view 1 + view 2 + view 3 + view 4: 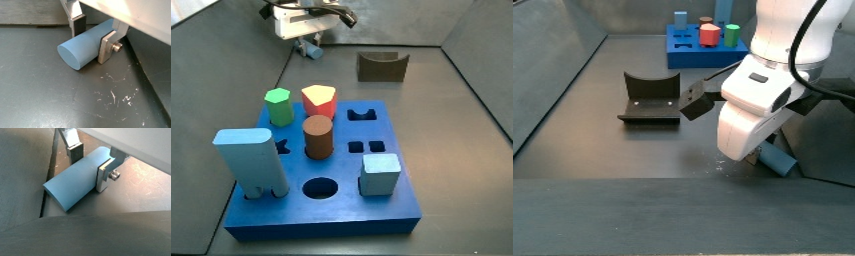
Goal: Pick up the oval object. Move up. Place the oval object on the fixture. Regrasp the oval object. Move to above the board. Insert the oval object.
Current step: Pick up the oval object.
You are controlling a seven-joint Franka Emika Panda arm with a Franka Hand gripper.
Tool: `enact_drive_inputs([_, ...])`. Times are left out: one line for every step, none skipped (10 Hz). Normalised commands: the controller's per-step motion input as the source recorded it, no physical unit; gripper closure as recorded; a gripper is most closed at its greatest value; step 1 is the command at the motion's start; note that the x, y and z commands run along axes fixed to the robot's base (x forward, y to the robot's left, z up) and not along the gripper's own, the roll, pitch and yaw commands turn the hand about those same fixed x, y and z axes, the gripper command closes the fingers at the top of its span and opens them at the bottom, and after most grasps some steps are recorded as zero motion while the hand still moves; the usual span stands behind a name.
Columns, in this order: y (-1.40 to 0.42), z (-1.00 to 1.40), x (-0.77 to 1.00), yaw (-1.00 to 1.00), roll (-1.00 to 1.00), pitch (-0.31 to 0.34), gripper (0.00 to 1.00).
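My gripper already holds the oval object by its long rounded sides and will lift it next, to carry it over to the fixture [382, 68].
The oval object [77, 49] is a light blue rounded bar lying on its side on the dark floor; it also shows in the other wrist view [70, 185]. My gripper [92, 44] holds it, one silver finger [107, 47] against its side and the other finger's dark pad [79, 26] against the opposite side, so the jaws are closed on it. In both side views the gripper [305, 40] [760, 150] is low at the floor, and only a bit of the blue piece [775, 160] shows under it.
The fixture [381, 66] [651, 100] stands apart from the gripper. The blue board [325, 185] [684, 48] carries several pieces: a green one [278, 105], a red one [318, 100], a brown cylinder [317, 137] and light blue blocks [249, 160]. Enclosure walls stand close behind the gripper.
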Motion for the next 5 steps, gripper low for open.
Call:
enact_drive_inputs([0.0, 0.0, 0.0, 0.0, 0.0, 0.0, 1.0])
enact_drive_inputs([0.0, 0.0, 0.0, 0.0, 0.0, 0.0, 1.0])
enact_drive_inputs([0.0, 0.0, 0.0, 0.0, 0.0, 0.0, 1.0])
enact_drive_inputs([0.0, 0.0, 0.0, 0.0, 0.0, 0.0, 1.0])
enact_drive_inputs([0.0, 0.0, 0.0, 0.0, 0.0, 0.0, 1.0])
